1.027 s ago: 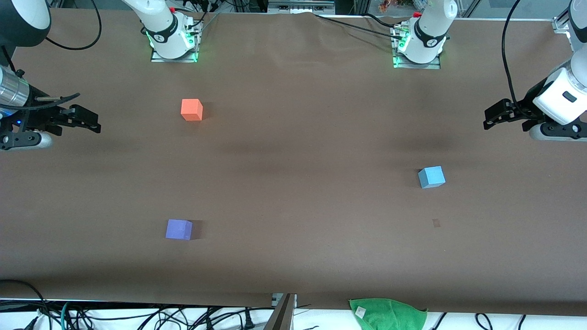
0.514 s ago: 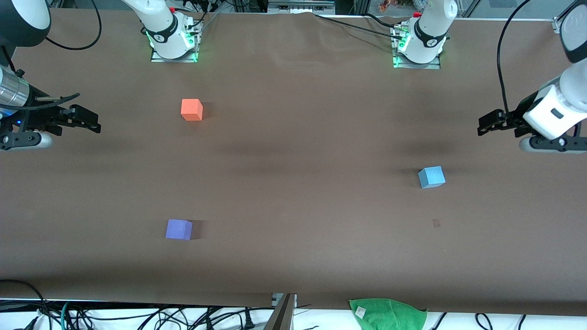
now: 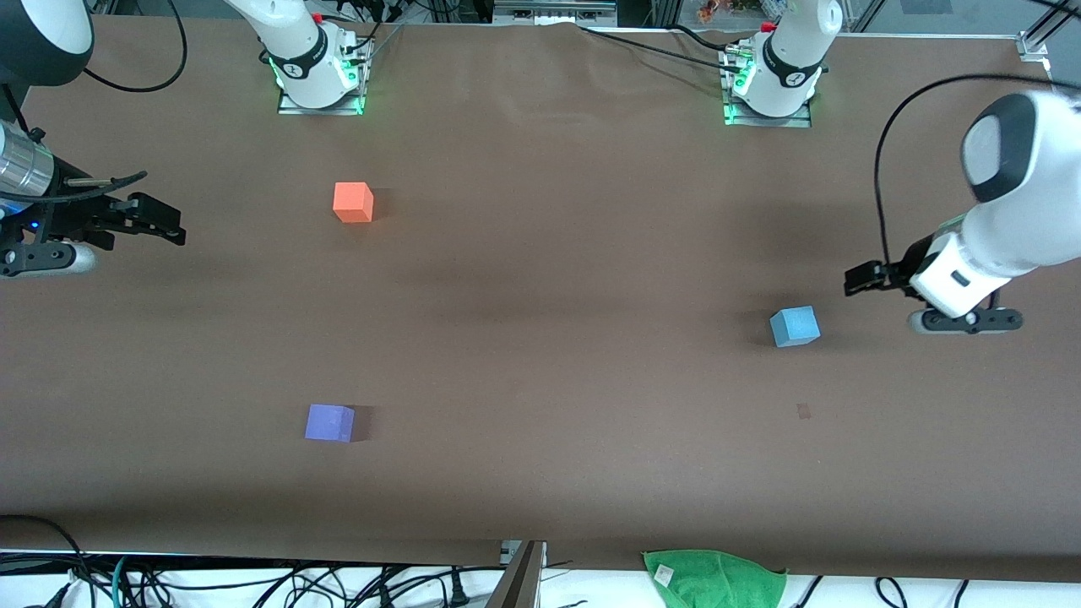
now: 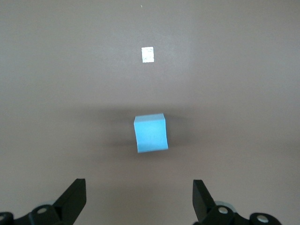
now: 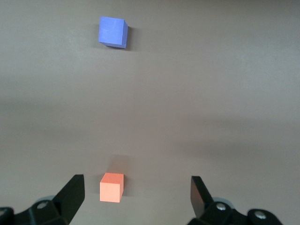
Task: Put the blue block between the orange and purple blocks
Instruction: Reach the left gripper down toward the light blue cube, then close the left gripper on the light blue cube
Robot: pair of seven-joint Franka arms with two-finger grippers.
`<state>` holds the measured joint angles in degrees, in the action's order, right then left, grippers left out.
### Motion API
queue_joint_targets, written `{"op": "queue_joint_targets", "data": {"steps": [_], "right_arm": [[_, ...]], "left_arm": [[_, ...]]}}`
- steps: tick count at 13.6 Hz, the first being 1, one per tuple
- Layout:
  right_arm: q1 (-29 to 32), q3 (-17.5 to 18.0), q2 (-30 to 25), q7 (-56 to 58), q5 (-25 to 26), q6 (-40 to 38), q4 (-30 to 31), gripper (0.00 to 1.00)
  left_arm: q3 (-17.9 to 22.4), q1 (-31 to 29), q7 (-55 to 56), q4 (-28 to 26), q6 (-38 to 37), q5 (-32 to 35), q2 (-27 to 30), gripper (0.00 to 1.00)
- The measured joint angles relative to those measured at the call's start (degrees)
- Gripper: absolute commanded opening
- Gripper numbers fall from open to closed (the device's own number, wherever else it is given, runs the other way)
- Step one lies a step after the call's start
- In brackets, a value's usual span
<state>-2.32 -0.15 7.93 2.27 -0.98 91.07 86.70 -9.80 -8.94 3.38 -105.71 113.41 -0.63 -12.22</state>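
Observation:
Next, my left gripper takes hold of the blue block by its sides and sets it between the orange and purple blocks.
The sky-blue block (image 3: 795, 327) sits on the brown table toward the left arm's end. It also shows in the left wrist view (image 4: 151, 133), just ahead of the open fingers. My left gripper (image 3: 855, 281) is open and empty, in the air beside the blue block toward the left arm's end of the table; in the left wrist view the gripper (image 4: 139, 197) holds nothing. The orange block (image 3: 353, 203) and the purple block (image 3: 329, 423) sit toward the right arm's end, the purple one nearer the front camera. My right gripper (image 3: 165, 226) waits open and empty; its wrist view shows the gripper (image 5: 136, 194), the orange block (image 5: 112, 187) and the purple block (image 5: 113, 32).
A green cloth (image 3: 714, 578) lies at the table's near edge. A small pale mark (image 3: 803, 411) is on the table near the blue block and shows in the left wrist view (image 4: 147, 54). Cables run along the near edge.
My left arm has swung in over the table and come closer to the blue block. The right arm and all three blocks have not moved.

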Motion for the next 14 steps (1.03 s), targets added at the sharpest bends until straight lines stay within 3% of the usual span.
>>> {"op": "queue_joint_targets", "data": {"steps": [3,7,14], "right_arm": [[0.00,0.00,0.00,0.00,0.00,0.00,-0.01,1.00],[0.00,0.00,0.00,0.00,0.00,-0.01,-0.03,1.00],[0.00,0.00,0.00,0.00,0.00,-0.01,-0.04,1.00]], "left_arm": [[0.04,-0.05,0.27,-5.64,9.77,0.00,-3.45,1.00],[0.21,-0.40,1.92,-7.58,17.73,0.00,-10.78,1.00],[0.10,-0.41,4.37,-7.48,21.67,0.00,-14.65,1.00]]}}
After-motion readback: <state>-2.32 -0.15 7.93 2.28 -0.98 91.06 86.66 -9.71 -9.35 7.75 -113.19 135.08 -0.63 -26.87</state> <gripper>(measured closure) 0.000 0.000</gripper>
